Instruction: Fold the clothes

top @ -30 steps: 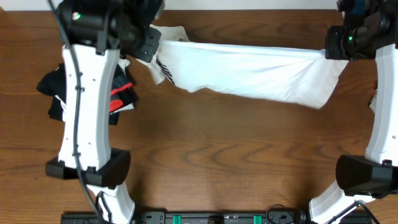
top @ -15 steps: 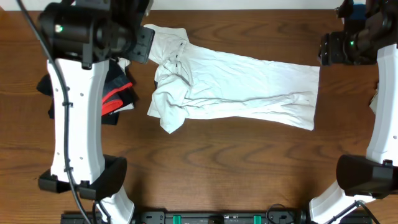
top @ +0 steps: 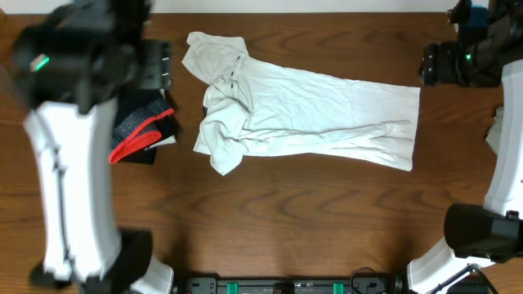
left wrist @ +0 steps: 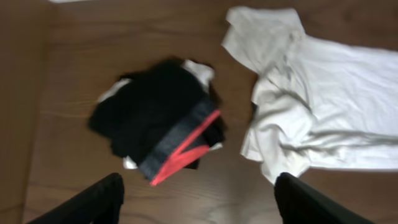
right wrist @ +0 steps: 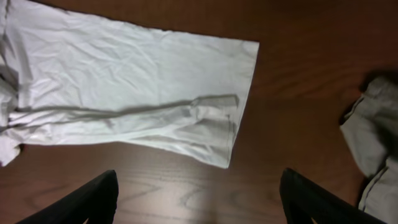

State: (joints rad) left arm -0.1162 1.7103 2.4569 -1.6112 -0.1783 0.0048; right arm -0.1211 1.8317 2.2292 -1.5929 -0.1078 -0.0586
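Note:
Next, my left gripper grabs the white garment point(top: 310, 114) by the near tip of its bunched end, to draw it open for folding.
A white garment point(top: 310, 114) lies spread across the back of the table, bunched and creased at its left end point(left wrist: 280, 124) and flatter at its right end point(right wrist: 143, 74). My left gripper point(left wrist: 199, 205) is open and empty above bare wood, between the white garment and a dark pile. In the overhead view the left gripper point(top: 154, 65) is blurred, just left of the garment's top corner. My right gripper point(right wrist: 199, 202) is open and empty, hovering off the garment's right edge; overhead, the right gripper point(top: 435, 64) sits at that edge's far corner.
A pile of black clothes with a red band point(top: 143, 132) point(left wrist: 165, 118) lies left of the white garment. A grey garment point(right wrist: 373, 143) lies at the far right. The arm bases stand at the front left and front right.
Both grippers have opened and let go of the white garment, which dropped from a stretched hang onto the table. The left arm has swung to the left, away from it.

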